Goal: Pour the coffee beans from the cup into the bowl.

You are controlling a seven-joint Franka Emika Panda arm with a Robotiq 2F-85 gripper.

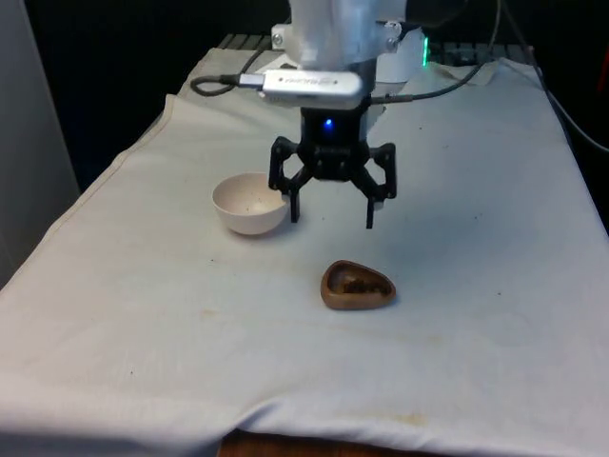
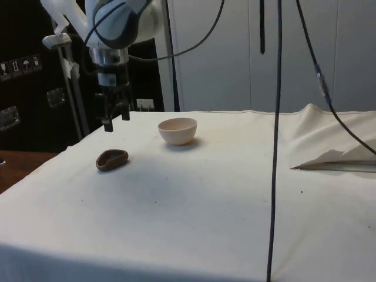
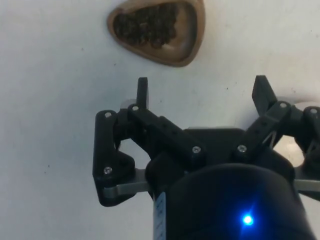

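The gripper takes hold of the cup by its rim at the cup's wide end (image 1: pixel 325 282) (image 3: pixel 194 54) next, to pour the dark beans heaped toward the cup's narrow end.
A brown wooden cup (image 1: pixel 358 286) with rounded triangular rim holds dark coffee beans and sits upright on the white cloth; the side view shows the cup (image 2: pixel 111 159) and the wrist view the cup (image 3: pixel 157 30) with its beans. A pale cream bowl (image 1: pixel 249 204) stands behind it toward the front view's left, also seen as the bowl (image 2: pixel 177 130) from the side. My gripper (image 1: pixel 331 219) hangs open above the cloth between the two, a little behind the cup, with nothing between its fingers. The gripper (image 2: pixel 116 123) and the gripper (image 3: pixel 201 90) show the same spread.
A black cable (image 2: pixel 275 141) hangs down in front of the side camera. Folded cloth and a flat sheet (image 2: pixel 338 158) lie at the side view's right. A wide stretch of cloth lies between the table's front edge (image 1: pixel 314 440) and the cup.
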